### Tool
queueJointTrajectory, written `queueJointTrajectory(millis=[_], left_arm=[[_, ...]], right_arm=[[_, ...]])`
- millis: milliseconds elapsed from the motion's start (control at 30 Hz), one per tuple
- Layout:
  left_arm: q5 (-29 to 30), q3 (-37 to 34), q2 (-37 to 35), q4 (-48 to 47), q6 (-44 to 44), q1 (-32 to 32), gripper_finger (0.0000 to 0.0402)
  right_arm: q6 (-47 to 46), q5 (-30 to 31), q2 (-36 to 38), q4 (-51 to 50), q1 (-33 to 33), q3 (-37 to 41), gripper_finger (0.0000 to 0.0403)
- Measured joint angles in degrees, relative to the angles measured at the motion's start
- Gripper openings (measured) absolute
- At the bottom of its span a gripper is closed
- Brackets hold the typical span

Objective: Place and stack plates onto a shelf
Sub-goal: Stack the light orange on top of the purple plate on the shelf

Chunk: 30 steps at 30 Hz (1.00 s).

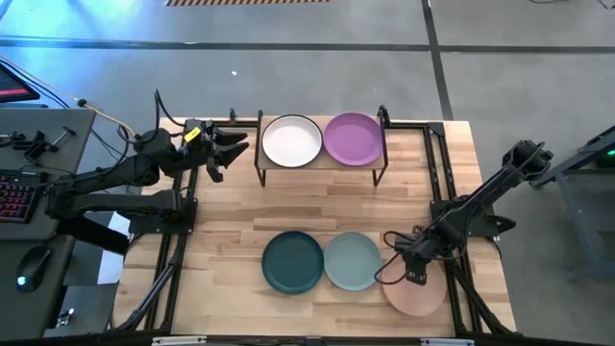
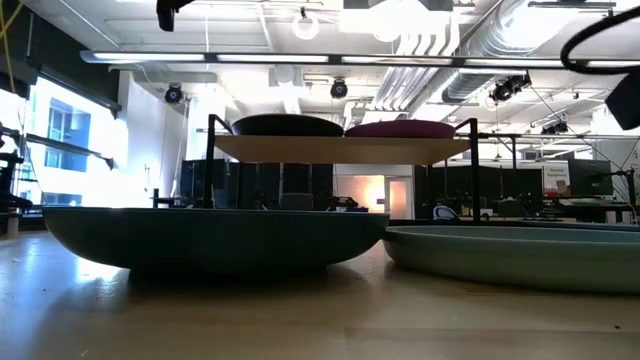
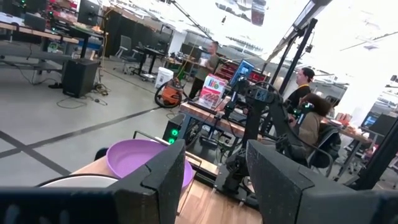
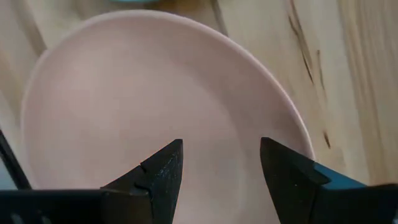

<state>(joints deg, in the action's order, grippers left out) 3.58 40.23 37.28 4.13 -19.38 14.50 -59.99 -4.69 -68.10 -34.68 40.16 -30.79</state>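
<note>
The pink plate needs to be stacked over the purple plate (image 1: pixel 353 138) on the shelf, so my right gripper will grab it by its rim (image 1: pixel 444 289) next.
The shelf (image 1: pixel 322 165) stands at the table's far middle with the cream-white plate (image 1: pixel 291 140) and the purple plate (image 1: pixel 353 138) side by side on its board. The dark teal plate (image 1: pixel 292 260), the pale blue-green plate (image 1: pixel 353 260) and the pink plate (image 1: pixel 423 294) lie in a row near the table's near edge. The black plate shows under the cream-white plate. My left gripper (image 1: pixel 231 149) is open, level, just left of the shelf; its wrist view shows the purple plate (image 3: pixel 134 162) beyond the fingers. My right gripper (image 4: pixel 221 152) is open, pointing down over the pink plate (image 4: pixel 143 99).
Black frame rails (image 1: pixel 437 163) run along the table's left and right sides. Bare wood lies between the shelf and the row of plates. In the low view the teal plate (image 2: pixel 215 240) and the blue-green plate (image 2: pixel 520 250) stand in front of the shelf (image 2: pixel 340 148).
</note>
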Motion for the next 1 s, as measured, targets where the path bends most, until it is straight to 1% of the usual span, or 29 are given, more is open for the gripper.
queueJointTrajectory(millis=[100, 167, 267, 333, 400, 467, 600, 800, 900, 1000], left_arm=[[0.04, 0.00, 0.00, -0.01, 0.01, 0.00, 0.0161], [0.10, 0.00, 0.00, -0.01, 0.03, 0.00, 0.0161], [0.12, 0.00, 0.00, -0.02, 0.72, 0.00, 0.0161], [0.13, 0.00, 0.00, -0.03, 1.05, 0.00, 0.0161], [0.11, 0.00, 0.00, -0.05, 1.04, 0.00, 0.0161], [0.10, 0.00, 0.00, -0.05, 1.05, 0.00, 0.0161], [0.10, 0.00, 0.00, -0.05, 1.05, 0.00, 0.0161], [0.10, 0.00, 0.00, -0.07, 1.01, 0.00, 0.0161], [0.10, 0.00, 0.00, -0.06, 1.01, 0.00, 0.0161], [0.10, 0.00, 0.02, -0.06, 1.01, 0.00, 0.0161]], right_arm=[[1.00, 0.00, 0.00, -0.47, 0.00, -1.56, 0.0195], [3.53, 0.01, 0.00, -1.85, 0.00, -3.59, 0.0195], [6.98, 2.02, 0.02, -7.66, 0.00, -6.81, 0.0195], [7.93, 3.64, 0.04, -11.21, -0.07, -7.49, 0.0195], [8.01, 3.56, 0.04, -13.53, -0.49, -6.73, 0.0195], [8.59, 2.52, 0.04, -13.70, -1.14, -5.09, 0.0195], [9.12, 1.60, 0.04, -10.71, -2.21, -2.18, 0.0195], [9.51, 0.56, 0.04, -9.99, -2.69, 0.92, 0.0193], [9.52, -0.06, 0.04, -9.15, -2.68, 1.57, 0.0173], [10.59, -0.04, 0.02, -8.12, -2.64, 1.65, 0.0126]])
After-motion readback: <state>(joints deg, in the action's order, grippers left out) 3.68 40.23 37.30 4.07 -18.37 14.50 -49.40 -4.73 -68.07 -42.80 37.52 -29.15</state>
